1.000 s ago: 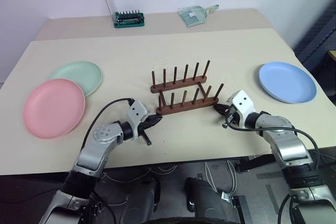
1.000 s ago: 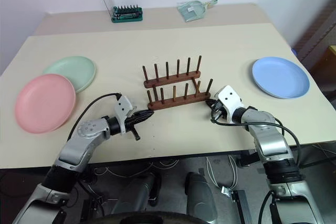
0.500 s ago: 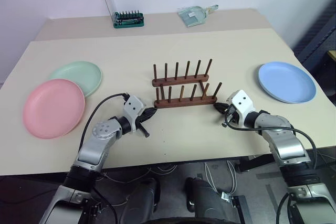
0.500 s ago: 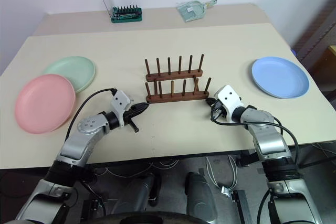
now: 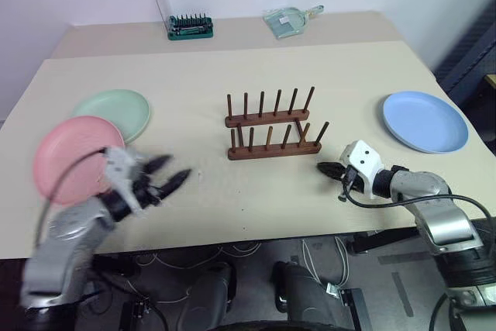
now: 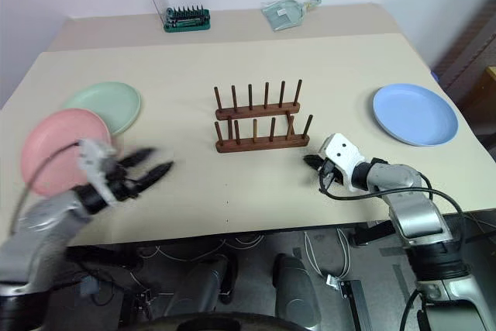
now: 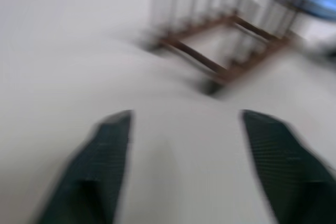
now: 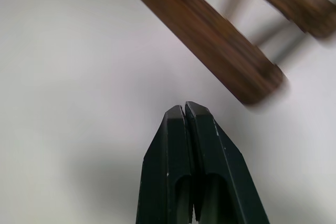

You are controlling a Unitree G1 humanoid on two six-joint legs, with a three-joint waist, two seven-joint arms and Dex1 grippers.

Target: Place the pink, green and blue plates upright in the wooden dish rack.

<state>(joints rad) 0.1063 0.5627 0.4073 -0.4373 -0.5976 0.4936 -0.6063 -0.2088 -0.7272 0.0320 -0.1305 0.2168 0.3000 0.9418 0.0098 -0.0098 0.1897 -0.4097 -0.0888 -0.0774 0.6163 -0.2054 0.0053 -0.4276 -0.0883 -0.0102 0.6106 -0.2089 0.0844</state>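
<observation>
My left gripper grabs the pink plate by its rim [image 5: 116, 134] next, since the plate lies flat and its whole side [image 5: 74, 159] is too wide for the fingers.
The wooden dish rack [image 5: 271, 126] stands with no plates in it at the middle of the table, also seen ahead of the left gripper's fingers [image 7: 220, 61]. The pink plate [image 5: 74, 153] lies flat at the left, overlapping the green plate [image 5: 116, 109] behind it. The blue plate [image 5: 425, 120] lies flat at the far right. My left gripper [image 5: 175, 168] hovers open and empty just right of the pink plate, well left of the rack. My right gripper [image 5: 322, 167] is shut and empty, a little off the rack's near right end [image 8: 252, 69].
A green bit-set case with a clear lid [image 5: 188, 27] and a small pale green dustpan [image 5: 287, 19] sit at the table's back edge. The table's front edge [image 5: 256, 239] runs just below both grippers.
The left gripper has swung left and up away from the rack and opened. The right gripper has drawn back a little from the rack's end. The rack now stands square.
</observation>
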